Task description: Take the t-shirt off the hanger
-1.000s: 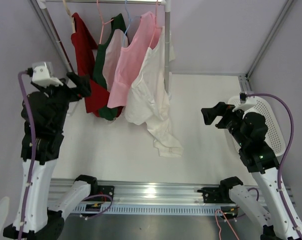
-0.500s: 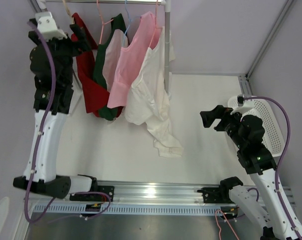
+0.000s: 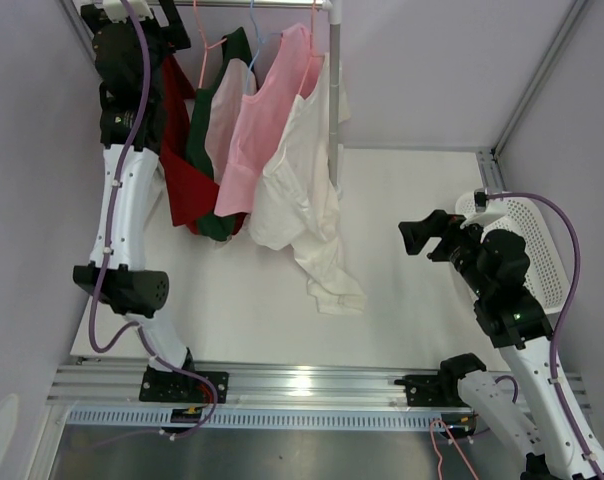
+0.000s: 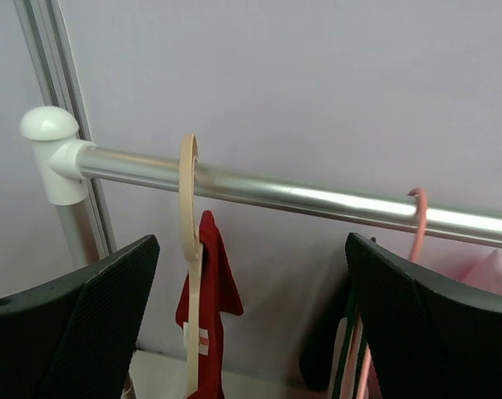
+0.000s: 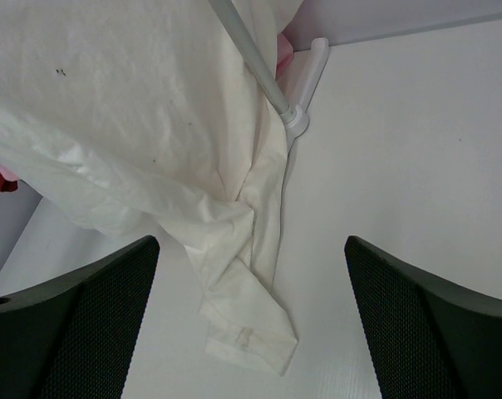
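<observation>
The fingers are still short of the cream hanger's hook in the left wrist view, so closing now would miss it. My left gripper should first move about 6 cm outward and about 6 cm to the left, then close on the hook.
A rail point(image 4: 317, 199) carries several hangers. A cream hanger point(image 4: 189, 191) holds a red t-shirt point(image 4: 211, 291), which also shows in the top view point(image 3: 177, 150). A pink hanger point(image 4: 415, 224) hangs further right. Green point(image 3: 207, 140), pink point(image 3: 262, 130) and white point(image 3: 302, 190) shirts hang beside the red one. The white shirt's hem lies on the table point(image 5: 247, 324). My left gripper point(image 3: 170, 18) is raised to rail height, open and empty point(image 4: 251, 324), with the cream hanger between its fingers' lines but farther off. My right gripper point(image 3: 417, 232) is open and empty point(image 5: 251, 316), low, facing the white shirt.
A white basket point(image 3: 542, 250) stands at the right edge behind my right arm. The rack's upright post point(image 3: 334, 100) meets the table at its foot point(image 5: 305, 91), right of the white shirt. A white end cap point(image 4: 50, 137) joins the rail to the left post.
My left arm has swung up from beside the red t-shirt to the rail at the top left. My right gripper has barely moved.
</observation>
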